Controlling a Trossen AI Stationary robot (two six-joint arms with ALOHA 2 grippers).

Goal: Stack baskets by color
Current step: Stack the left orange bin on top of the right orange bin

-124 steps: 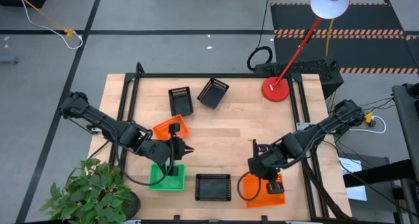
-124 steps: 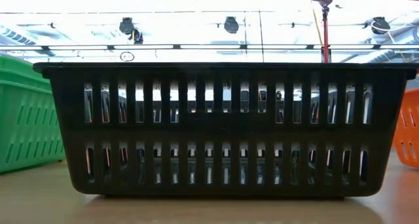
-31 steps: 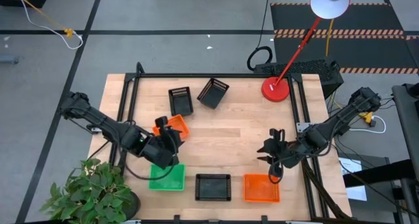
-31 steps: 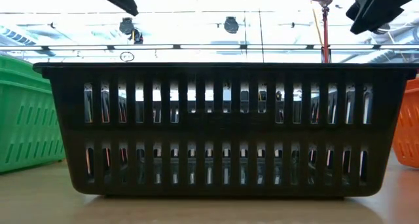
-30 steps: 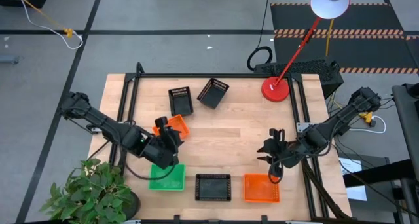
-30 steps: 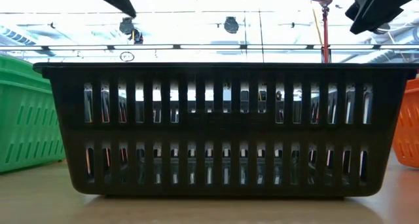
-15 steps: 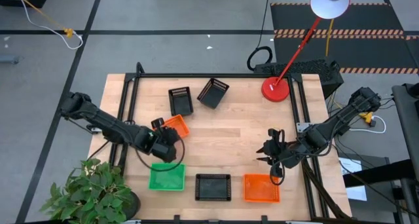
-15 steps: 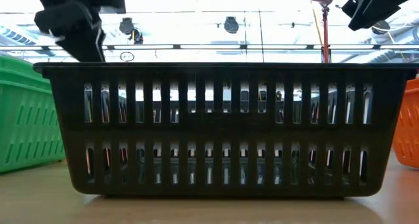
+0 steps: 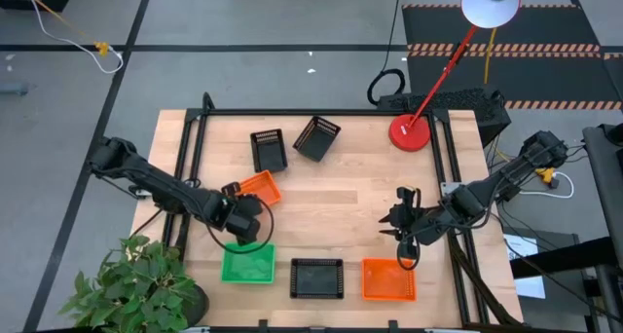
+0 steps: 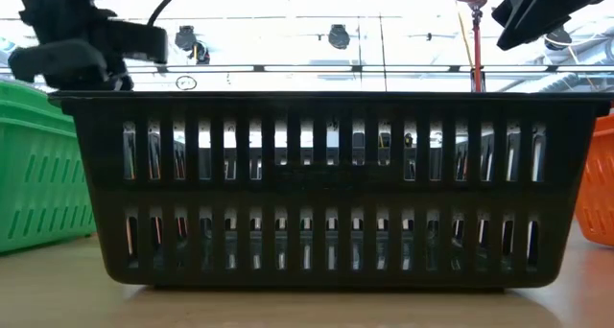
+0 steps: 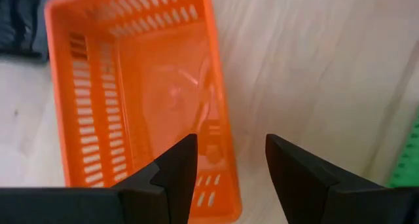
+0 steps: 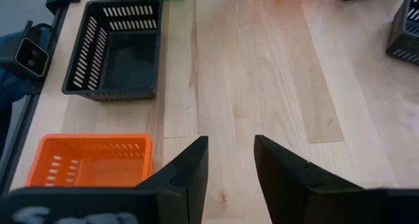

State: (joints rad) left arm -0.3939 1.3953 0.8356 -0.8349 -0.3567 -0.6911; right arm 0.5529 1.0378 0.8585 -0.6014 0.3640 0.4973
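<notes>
My left gripper picks up the orange basket by its long side's rim point(image 9: 274, 203) point(image 11: 222, 116) next, to stack it into the other orange one.
An orange basket point(image 9: 257, 188) rests on its base at the table's left. My left gripper point(image 9: 245, 204) hangs open just above its near end, pointing steeply down. In the left wrist view one finger point(image 11: 175, 173) stands over the basket's inside point(image 11: 141, 99) and the other point(image 11: 293, 178) over the bare wood, with the basket's wall between them. I cannot see any touch. My right gripper point(image 9: 394, 221) waits open above the table's right part, over bare wood point(image 12: 230, 160). A second orange basket point(image 9: 389, 279) sits near the front edge.
A green basket point(image 9: 246, 264) and a black basket point(image 9: 317, 277) sit along the near edge; the black one fills the low view point(image 10: 326, 189). Two more black baskets point(image 9: 269, 150) point(image 9: 317, 137) stand at the far side, next to a red lamp base point(image 9: 410, 132).
My left gripper has come down from above the green basket toward the orange basket at the table's left, tipping to point more steeply down. It has opened. In the low view it has dropped into sight at the upper left.
</notes>
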